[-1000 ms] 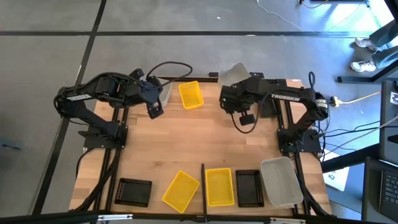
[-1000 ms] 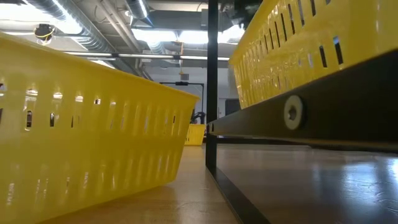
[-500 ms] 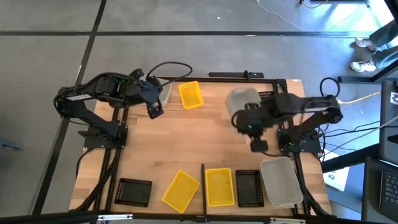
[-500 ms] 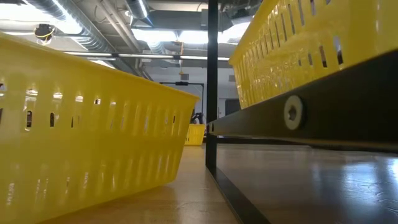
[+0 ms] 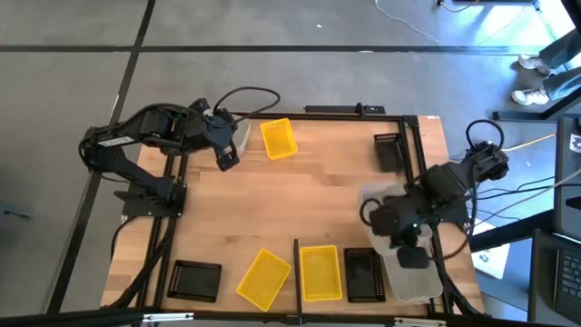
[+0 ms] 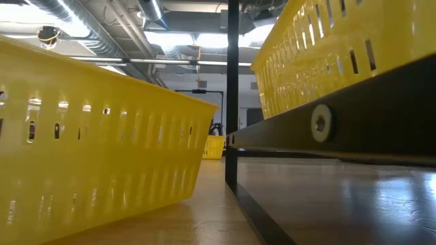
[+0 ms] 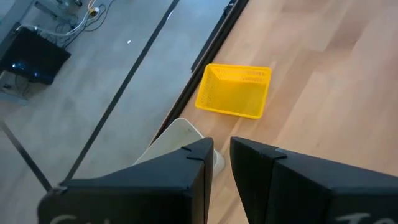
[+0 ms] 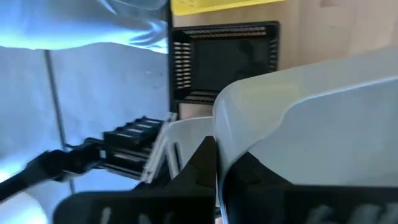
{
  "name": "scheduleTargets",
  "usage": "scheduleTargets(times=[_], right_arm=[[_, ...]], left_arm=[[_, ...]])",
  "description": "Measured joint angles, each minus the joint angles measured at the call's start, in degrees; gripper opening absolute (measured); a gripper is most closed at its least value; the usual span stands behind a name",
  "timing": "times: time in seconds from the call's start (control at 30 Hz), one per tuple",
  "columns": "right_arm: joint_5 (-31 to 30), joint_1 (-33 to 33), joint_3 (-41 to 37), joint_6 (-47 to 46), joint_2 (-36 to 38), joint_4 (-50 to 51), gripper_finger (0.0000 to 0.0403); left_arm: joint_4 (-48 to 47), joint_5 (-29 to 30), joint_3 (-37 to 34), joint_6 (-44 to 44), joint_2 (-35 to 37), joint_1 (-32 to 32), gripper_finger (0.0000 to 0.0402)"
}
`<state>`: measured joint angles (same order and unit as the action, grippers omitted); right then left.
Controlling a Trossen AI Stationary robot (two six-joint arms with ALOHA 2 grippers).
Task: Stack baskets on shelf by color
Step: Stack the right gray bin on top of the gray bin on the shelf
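Note:
My right gripper is holding the grey-white basket (image 5: 377,195) higher than the lower grey-white basket and off to one side of it. It should move the held basket about 10 cm across, over the lower basket, and lower it about 4 cm before letting go, because the held basket would fall if I opened now.
My right gripper (image 5: 399,238) is shut on a translucent grey-white basket (image 5: 381,204), held higher than and off to one side of another grey-white basket (image 5: 413,272) that lies at the near right. Beside that one lie a black basket (image 5: 363,272) and a yellow basket (image 5: 320,271), right of the dark divider (image 5: 296,263). Left of the divider lie a yellow basket (image 5: 264,277) and a black basket (image 5: 197,280). My left gripper (image 7: 221,155) is at the far left, part open and empty near a third grey-white basket (image 7: 180,134), with a yellow basket (image 7: 235,90) beyond it. My left gripper hovers high above the table near the grey-white basket, with nothing between its fingers, coming from the table's left. The third grey-white basket rests on the table at the far edge. My right gripper pinches the carried basket's side wall (image 8: 219,134), one finger inside and one outside. The carried basket is lifted clear, off to one side of the lower grey-white basket (image 8: 165,146).
A black basket (image 5: 388,150) lies at the far right edge. The middle of the plank table (image 5: 309,209) is bare wood. In the low view two yellow baskets (image 6: 88,136) (image 6: 327,47) flank the divider (image 6: 232,95). A person's shoes (image 5: 536,82) show on the floor at far right.
My right gripper has carried the grey-white basket from the table's far edge toward the near right corner, ending higher than the grey-white basket that lies there and off to one side of it. The black basket at the far right, which the arm had covered, now shows.

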<state>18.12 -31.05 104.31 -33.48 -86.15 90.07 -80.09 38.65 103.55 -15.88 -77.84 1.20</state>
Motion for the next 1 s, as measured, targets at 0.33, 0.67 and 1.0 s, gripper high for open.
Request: scheduleTargets(times=[0.33,0.67,1.0], right_arm=[[-0.16,-7.35,11.62,-17.17,-0.02,-0.18,0.0],[-0.57,-14.56,7.32,-26.4,-0.07,-0.02,0.0],[1.54,-16.91,-0.78,-29.5,-0.07,-9.33,0.0]], left_arm=[[0.02,-0.01,0.0,0.0,0.0,-3.09,0.0047],[0.61,-6.9,0.0,4.6,0.0,-3.44,0.0047],[5.57,-11.58,0.0,10.14,0.0,-3.44,0.0047]])
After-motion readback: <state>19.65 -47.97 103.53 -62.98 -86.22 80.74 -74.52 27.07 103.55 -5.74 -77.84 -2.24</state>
